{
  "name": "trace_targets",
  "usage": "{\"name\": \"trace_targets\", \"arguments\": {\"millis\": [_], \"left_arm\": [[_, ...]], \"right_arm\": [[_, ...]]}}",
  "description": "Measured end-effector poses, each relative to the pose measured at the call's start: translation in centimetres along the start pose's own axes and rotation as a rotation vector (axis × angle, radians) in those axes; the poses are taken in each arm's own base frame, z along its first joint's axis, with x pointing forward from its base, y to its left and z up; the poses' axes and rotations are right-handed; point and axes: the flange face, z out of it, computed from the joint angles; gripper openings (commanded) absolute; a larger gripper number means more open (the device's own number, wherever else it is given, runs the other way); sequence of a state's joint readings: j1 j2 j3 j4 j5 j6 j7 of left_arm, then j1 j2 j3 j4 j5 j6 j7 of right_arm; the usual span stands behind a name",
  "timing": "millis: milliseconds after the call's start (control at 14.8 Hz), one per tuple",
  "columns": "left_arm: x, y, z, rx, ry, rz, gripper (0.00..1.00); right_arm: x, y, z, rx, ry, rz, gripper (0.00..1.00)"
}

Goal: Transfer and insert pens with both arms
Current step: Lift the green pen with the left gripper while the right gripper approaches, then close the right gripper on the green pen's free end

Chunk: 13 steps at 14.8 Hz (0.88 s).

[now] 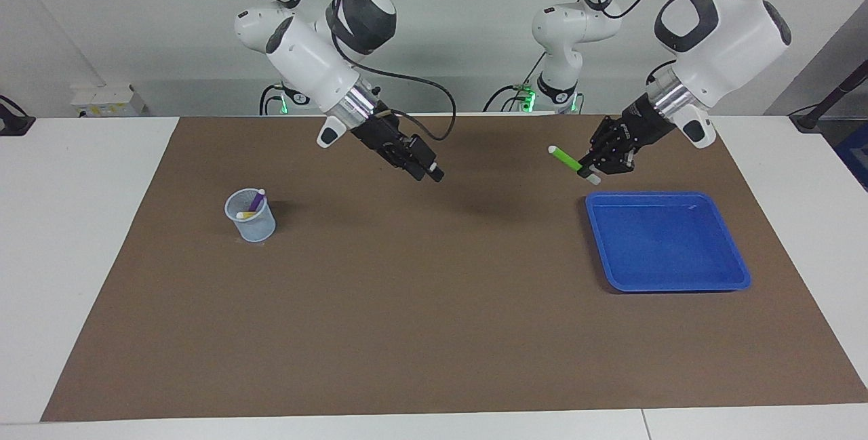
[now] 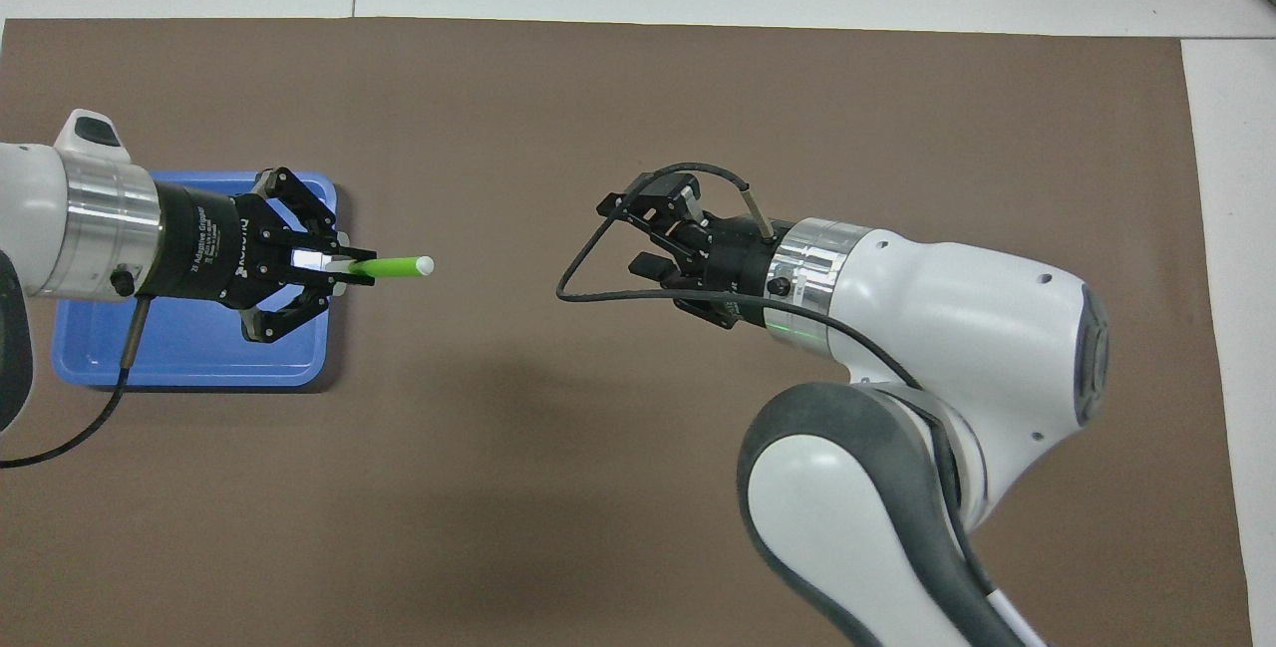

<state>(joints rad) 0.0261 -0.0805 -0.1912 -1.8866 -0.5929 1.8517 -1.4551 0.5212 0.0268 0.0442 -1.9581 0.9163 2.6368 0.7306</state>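
Note:
I should next grip the pen with my right gripper by the pen's end that sticks out, because my left gripper's fingers cover the rest of the bright green pen (image 1: pixel 566 157).
My left gripper (image 1: pixel 588 170) is shut on the bright green pen (image 1: pixel 566 157), holding it up in the air. It hangs over the brown mat, just off the corner of the blue tray (image 1: pixel 668 243) that lies nearest the robots. In the overhead view the green pen (image 2: pixel 394 267) sticks out of the left gripper (image 2: pixel 339 266), level, with its pale tip toward the right gripper (image 2: pixel 638 236). My right gripper (image 1: pixel 428 170) hovers open and empty over the middle of the mat. The purple pen (image 1: pixel 255 203) and the yellow pen (image 1: pixel 245 215) stand in a clear cup (image 1: pixel 251 222).
The blue tray (image 2: pixel 189 358) holds nothing. The cup stands toward the right arm's end of the table, and the right arm hides it in the overhead view. A loose black cable (image 2: pixel 588 268) loops off the right wrist. White table borders the brown mat (image 1: pixel 434 304).

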Motion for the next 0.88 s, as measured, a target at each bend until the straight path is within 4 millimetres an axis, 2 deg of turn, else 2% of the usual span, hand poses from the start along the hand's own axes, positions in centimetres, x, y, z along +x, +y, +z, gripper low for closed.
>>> {"name": "trace_targets", "arguments": {"millis": [337, 607, 741, 876], "left_arm": [[-2.5, -0.9, 1.2, 0.023, -0.001, -0.041, 0.0], [-3.1, -1.3, 1.4, 0.028, 0.0, -0.059, 0.0], [-3.1, -1.3, 1.4, 0.028, 0.0, -0.063, 0.0], [-3.1, -1.3, 1.4, 0.029, 0.0, -0.064, 0.0]], "right_arm": [[-7.9, -1.4, 2.0, 0.073, -0.017, -0.033, 0.75], [-10.6, -1.6, 2.5, 0.077, -0.045, -0.061, 0.74], [-11.5, -1.8, 2.6, 0.078, -0.057, -0.071, 0.68], [-12.1, -1.7, 2.8, 0.076, -0.065, -0.078, 0.66]]}}
